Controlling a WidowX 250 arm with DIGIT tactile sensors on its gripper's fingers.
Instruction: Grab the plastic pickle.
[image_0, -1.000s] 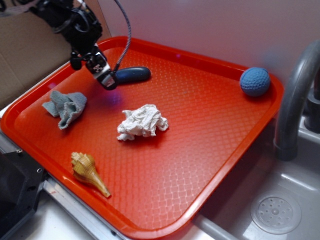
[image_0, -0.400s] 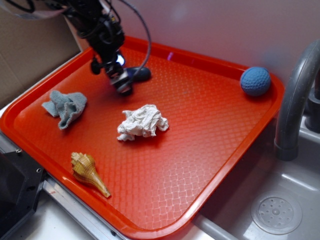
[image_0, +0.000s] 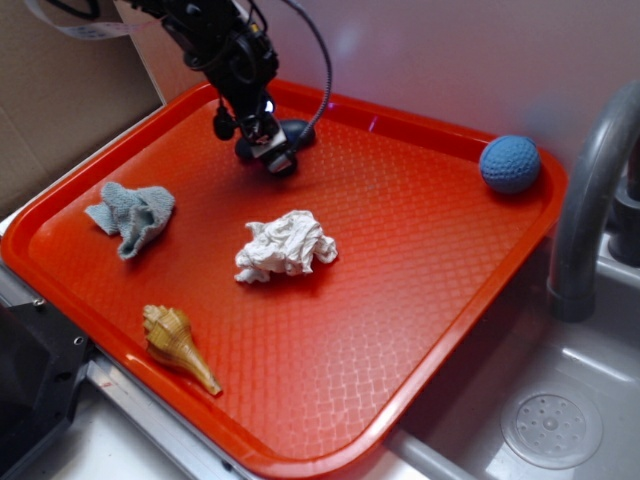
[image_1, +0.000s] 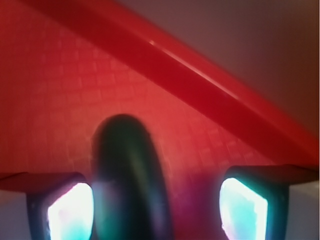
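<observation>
I should close my gripper on the pickle, because my fingers reach down on both sides of the dark pickle's body (image_0: 300, 134).
The plastic pickle (image_0: 297, 131) is a small dark, smooth oval lying near the far left rim of the orange tray (image_0: 400, 260). My gripper (image_0: 262, 148) hangs right over it and hides most of it in the exterior view. In the wrist view the pickle (image_1: 131, 175) lies lengthwise between my two fingers, close against the left fingertip (image_1: 70, 212), with a wide gap to the right one. The gripper (image_1: 157, 210) is open and not closed on the pickle.
On the tray also lie a crumpled white paper (image_0: 285, 247), a grey cloth (image_0: 132, 215), a tan seashell (image_0: 178, 346) and a blue textured ball (image_0: 509, 163). A wall stands behind the tray; a grey faucet (image_0: 590, 190) and sink are at the right.
My gripper has moved right and toward the back rim, from beside the pickle's left end to directly over it, so that the pickle now lies between the fingers.
</observation>
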